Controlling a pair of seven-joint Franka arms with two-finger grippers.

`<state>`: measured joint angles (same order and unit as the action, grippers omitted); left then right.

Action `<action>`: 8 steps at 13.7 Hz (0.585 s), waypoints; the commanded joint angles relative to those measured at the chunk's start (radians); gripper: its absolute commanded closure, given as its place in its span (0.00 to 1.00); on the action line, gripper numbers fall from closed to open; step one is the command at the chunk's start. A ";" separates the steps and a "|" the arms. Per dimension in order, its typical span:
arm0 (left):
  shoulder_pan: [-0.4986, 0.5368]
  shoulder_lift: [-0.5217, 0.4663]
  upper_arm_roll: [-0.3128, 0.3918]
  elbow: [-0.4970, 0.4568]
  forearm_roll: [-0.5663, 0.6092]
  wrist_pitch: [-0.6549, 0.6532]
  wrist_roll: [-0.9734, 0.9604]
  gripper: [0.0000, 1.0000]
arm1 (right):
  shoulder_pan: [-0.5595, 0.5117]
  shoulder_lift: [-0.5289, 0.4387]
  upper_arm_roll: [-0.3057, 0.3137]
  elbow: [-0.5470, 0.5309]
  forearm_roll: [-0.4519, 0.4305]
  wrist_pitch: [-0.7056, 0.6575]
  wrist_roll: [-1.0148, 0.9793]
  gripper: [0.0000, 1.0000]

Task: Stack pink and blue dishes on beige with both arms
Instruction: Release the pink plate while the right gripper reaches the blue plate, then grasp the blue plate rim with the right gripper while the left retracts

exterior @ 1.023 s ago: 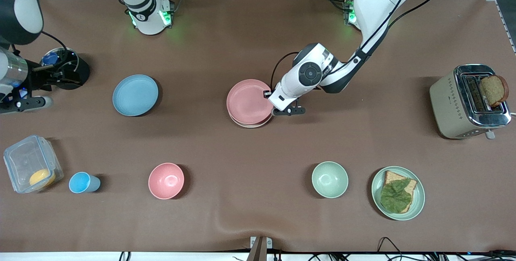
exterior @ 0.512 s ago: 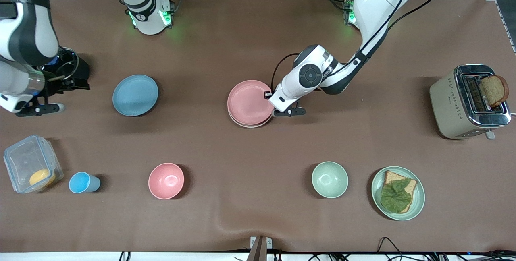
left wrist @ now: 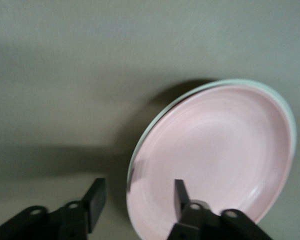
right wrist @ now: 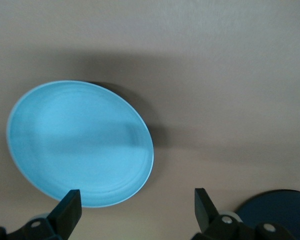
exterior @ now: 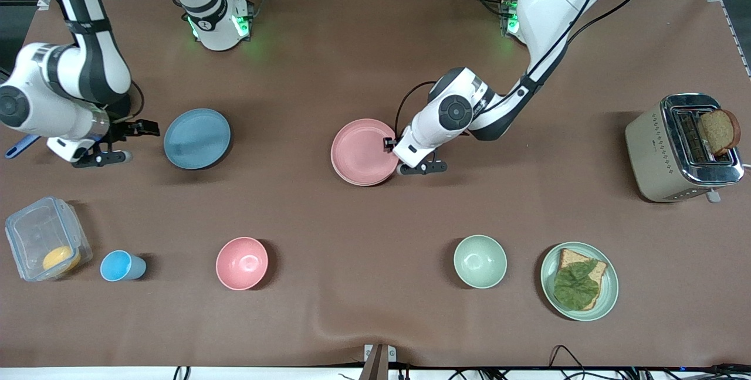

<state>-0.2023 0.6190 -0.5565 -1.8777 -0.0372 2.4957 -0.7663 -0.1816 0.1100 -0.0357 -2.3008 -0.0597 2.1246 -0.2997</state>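
Note:
I should stack the light blue plate on the pale pink plate, so I should next grab the light blue plate's rim with my right gripper.
The pale pink plate lies on the beige plate mid-table; only a thin pale rim of the beige one shows under it. My left gripper is low at the pink plate's edge toward the left arm's end. It is open, one finger over the plate and one outside the rim. The light blue plate lies flat toward the right arm's end. My right gripper hangs open just beside its edge, with the plate ahead of its fingers.
Nearer the front camera stand a clear container, a small blue cup, a pink bowl, a green bowl and a green plate with bread and a leaf. A toaster stands at the left arm's end.
The right arm has swung in from the table's end to the blue plate's edge. The pink plate has settled lower onto the beige plate, and the left gripper has dropped slightly with it.

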 commanded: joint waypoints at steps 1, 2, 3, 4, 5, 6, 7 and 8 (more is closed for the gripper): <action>0.017 -0.146 0.006 0.015 0.030 -0.120 -0.039 0.00 | -0.053 0.077 0.017 -0.014 -0.012 0.055 -0.010 0.00; 0.033 -0.197 0.006 0.040 0.033 -0.189 -0.036 0.00 | -0.062 0.100 0.017 -0.014 -0.012 0.079 -0.021 0.00; 0.056 -0.238 0.006 0.063 0.055 -0.251 -0.031 0.00 | -0.087 0.127 0.019 -0.012 0.000 0.083 -0.051 0.00; 0.079 -0.278 0.006 0.086 0.106 -0.311 -0.031 0.00 | -0.110 0.151 0.020 -0.011 0.020 0.092 -0.074 0.00; 0.096 -0.316 0.006 0.106 0.146 -0.366 -0.033 0.00 | -0.119 0.174 0.020 -0.011 0.062 0.118 -0.109 0.00; 0.103 -0.346 0.006 0.118 0.177 -0.400 -0.031 0.00 | -0.124 0.193 0.019 -0.011 0.098 0.132 -0.139 0.00; 0.134 -0.376 0.006 0.130 0.197 -0.423 -0.031 0.00 | -0.139 0.213 0.019 -0.008 0.128 0.135 -0.156 0.00; 0.159 -0.404 0.006 0.141 0.200 -0.443 -0.030 0.00 | -0.153 0.232 0.020 -0.006 0.155 0.135 -0.165 0.00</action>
<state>-0.0784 0.2684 -0.5511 -1.7404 0.1241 2.0941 -0.7724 -0.2916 0.3060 -0.0348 -2.3190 0.0382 2.2531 -0.4223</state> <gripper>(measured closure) 0.000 0.000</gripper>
